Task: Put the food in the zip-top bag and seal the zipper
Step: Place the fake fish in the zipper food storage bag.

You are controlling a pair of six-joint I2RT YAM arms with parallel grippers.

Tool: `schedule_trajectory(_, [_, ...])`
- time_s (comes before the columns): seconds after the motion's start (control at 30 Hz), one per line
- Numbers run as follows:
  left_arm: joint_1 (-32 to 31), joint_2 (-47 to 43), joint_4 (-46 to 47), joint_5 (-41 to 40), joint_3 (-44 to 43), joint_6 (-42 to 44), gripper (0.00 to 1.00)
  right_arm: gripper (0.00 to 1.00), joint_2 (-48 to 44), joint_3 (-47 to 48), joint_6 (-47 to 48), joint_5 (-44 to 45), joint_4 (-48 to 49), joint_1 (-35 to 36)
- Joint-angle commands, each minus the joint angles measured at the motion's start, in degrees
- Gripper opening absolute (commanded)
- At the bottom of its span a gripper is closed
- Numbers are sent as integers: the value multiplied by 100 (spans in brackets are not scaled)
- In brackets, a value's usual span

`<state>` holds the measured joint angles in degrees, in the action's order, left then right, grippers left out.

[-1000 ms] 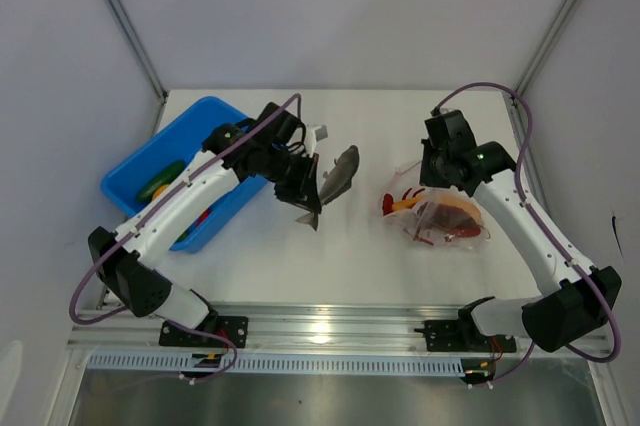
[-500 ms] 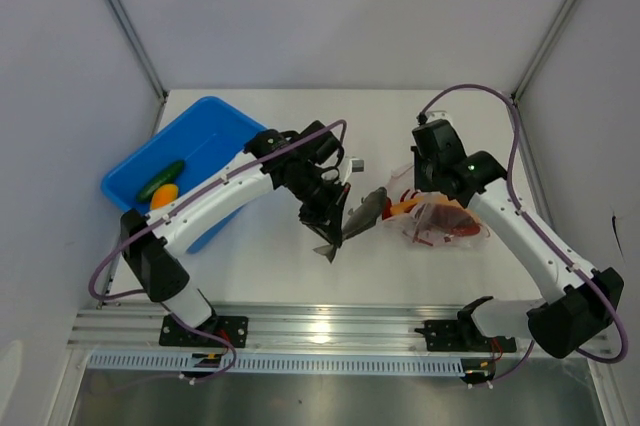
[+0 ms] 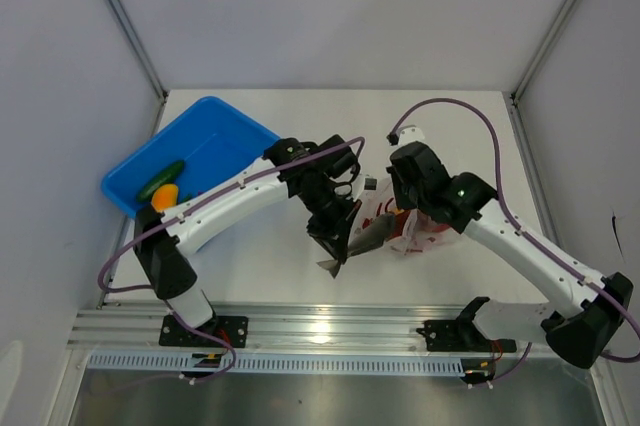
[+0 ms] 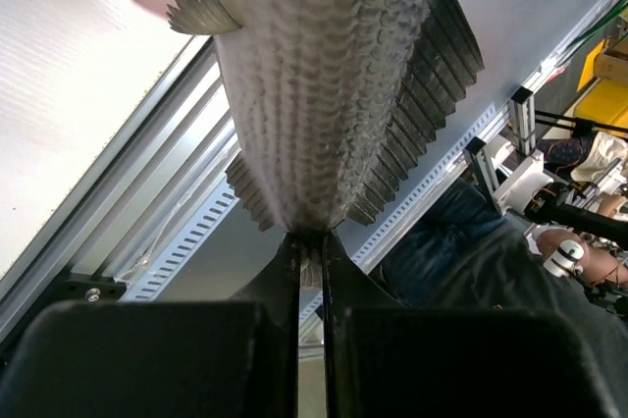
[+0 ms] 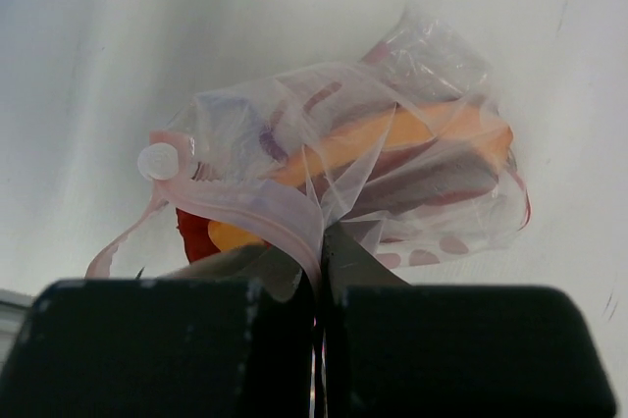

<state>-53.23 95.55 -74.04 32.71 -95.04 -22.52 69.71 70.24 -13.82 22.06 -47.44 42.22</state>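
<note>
Only the fish's head reaches the bag's opening, so letting go now would leave the fish on the tabletop; my left gripper should move it about 7 cm to the right and about 2 cm up first, farther into the bag.
My left gripper (image 3: pixel 345 241) is shut on the tail of the grey fish (image 3: pixel 372 233), which hangs above the table with its head at the zip-top bag (image 3: pixel 425 236). In the left wrist view the fish (image 4: pixel 324 75) fills the frame above the closed gripper (image 4: pixel 311 246). My right gripper (image 3: pixel 398 208) is shut on the bag's mouth edge. The right wrist view shows that gripper (image 5: pixel 319 241) pinching the pink zipper (image 5: pixel 245 204). Behind it, the bag (image 5: pixel 442 212) holds an orange piece (image 5: pixel 392 138). A red chilli (image 5: pixel 193 232) and a yellow piece (image 5: pixel 231 236) sit at the mouth.
A blue bin (image 3: pixel 215 141) stands at the back left of the table with a green vegetable (image 3: pixel 160 181) and an orange piece (image 3: pixel 166 196) in it. The aluminium rail (image 3: pixel 320 326) runs along the near edge.
My left arm has carried the fish rightward from beside the bin to the bag's mouth. My right arm has shifted left and nearer with the bag. Both grips held.
</note>
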Motion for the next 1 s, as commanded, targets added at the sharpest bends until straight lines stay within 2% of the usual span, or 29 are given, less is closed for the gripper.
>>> schedule_trajectory(0.0, [-29, 174, 127, 121, -444, -112, 0, 0, -536, -150, -24, 53, 384, 365])
schedule_trajectory(0.2, [-20, 473, 539, 674, -568, -384, 1, 0, -1178, -405, -331, 78, 411, 700])
schedule_trajectory(0.33, [-29, 605, 724, 746, -524, -682, 1, 0, -1477, -572, -682, 140, 332, 788])
schedule_trajectory(0.57, [-29, 658, 1155, 1194, -401, -1544, 1, 0, -1329, -608, -1140, 324, 305, 946])
schedule_trajectory(0.77, [-20, 579, 769, 1439, -339, -2062, 0, 0, -1144, -801, -1000, 1062, 472, 990])
schedule_trajectory(0.87, [-29, 351, 689, 1703, -68, -2466, 1, 0, -1153, -924, -850, 1344, 508, 981])
schedule_trajectory(0.97, [-38, -78, 1092, 1739, 389, -3046, 1, 0, -1144, -985, -745, 1318, 542, 981])
